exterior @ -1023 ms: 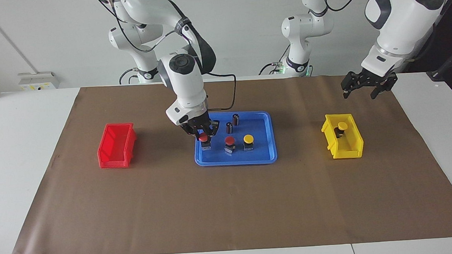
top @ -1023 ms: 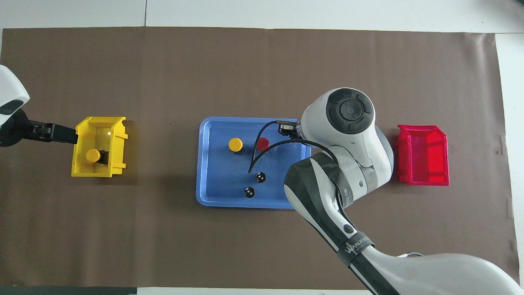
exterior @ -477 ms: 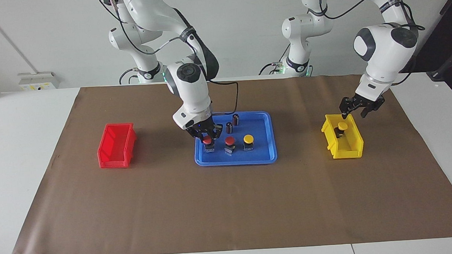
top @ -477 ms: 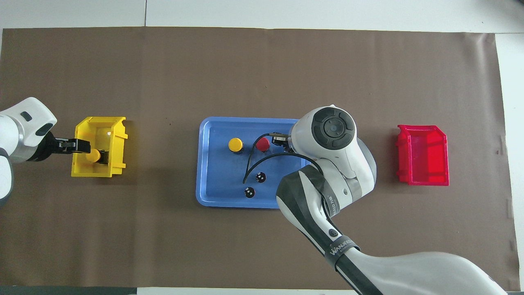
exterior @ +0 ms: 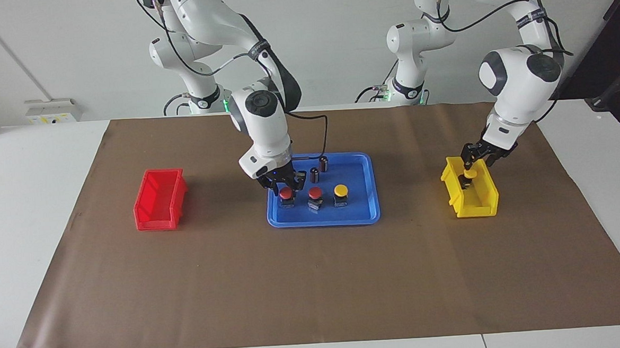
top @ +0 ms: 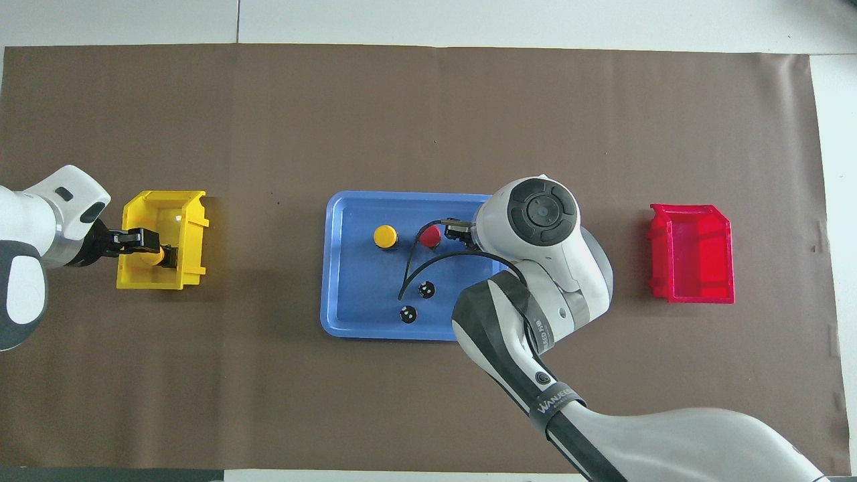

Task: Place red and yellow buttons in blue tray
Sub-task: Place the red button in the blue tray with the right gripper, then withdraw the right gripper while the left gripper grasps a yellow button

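The second yellow button should go in the blue tray (top: 367, 290), so next my left gripper should grab it by its yellow cap (top: 151, 260).
The blue tray (exterior: 323, 222) sits mid-table and holds two red buttons (exterior: 286, 193) (exterior: 315, 193) and one yellow button (exterior: 340, 190) in a row. My right gripper (exterior: 285, 185) is low in the tray, right at the cap of the red button toward the right arm's end; that button stands on the tray floor. The overhead view hides it under the arm. The second yellow button (exterior: 468, 175) stands in the yellow bin (exterior: 473, 208). My left gripper (exterior: 471, 164) is just above that bin, open over this button (top: 152, 256).
Two dark cylinders with white-dotted black tops (exterior: 323, 163) (exterior: 314, 174) stand in the tray, nearer to the robots than the buttons. An empty red bin (exterior: 157, 203) sits toward the right arm's end. A brown mat (exterior: 316, 290) covers the table.
My right gripper lowered the red button onto the tray floor. My left gripper came down from high above the table to just above the yellow bin and the yellow button in it.
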Motion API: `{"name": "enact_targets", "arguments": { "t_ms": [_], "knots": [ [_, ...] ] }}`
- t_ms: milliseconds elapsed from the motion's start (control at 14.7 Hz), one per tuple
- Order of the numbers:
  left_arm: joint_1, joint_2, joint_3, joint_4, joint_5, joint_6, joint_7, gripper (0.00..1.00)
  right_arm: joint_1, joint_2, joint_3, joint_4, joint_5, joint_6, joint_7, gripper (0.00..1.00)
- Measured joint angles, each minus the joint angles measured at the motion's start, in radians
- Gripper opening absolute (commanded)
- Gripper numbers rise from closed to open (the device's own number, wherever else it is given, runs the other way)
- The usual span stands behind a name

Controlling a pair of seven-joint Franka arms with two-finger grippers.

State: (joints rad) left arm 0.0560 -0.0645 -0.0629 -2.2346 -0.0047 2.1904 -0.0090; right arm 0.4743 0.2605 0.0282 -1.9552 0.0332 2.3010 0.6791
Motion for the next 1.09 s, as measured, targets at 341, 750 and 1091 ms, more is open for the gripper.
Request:
{"name": "enact_targets", "arguments": {
  "t_ms": [341, 750, 1091],
  "knots": [
    [0.000, 0.026, 0.000, -0.056, 0.000, 0.090, -0.003, 0.68, -0.081, -0.021, -0.014, 0.155, -0.111, -0.208, -0.047, 1.00],
    [0.000, 0.044, -0.001, -0.065, 0.000, 0.108, -0.009, 0.01, -0.327, -0.187, -0.021, 0.325, -0.112, -0.628, -0.321, 1.00],
    [-0.003, 0.038, -0.004, 0.195, 0.000, -0.219, -0.015, 0.01, -0.450, -0.304, -0.021, 0.344, -0.112, -0.781, -0.508, 1.00]
  ]
}}
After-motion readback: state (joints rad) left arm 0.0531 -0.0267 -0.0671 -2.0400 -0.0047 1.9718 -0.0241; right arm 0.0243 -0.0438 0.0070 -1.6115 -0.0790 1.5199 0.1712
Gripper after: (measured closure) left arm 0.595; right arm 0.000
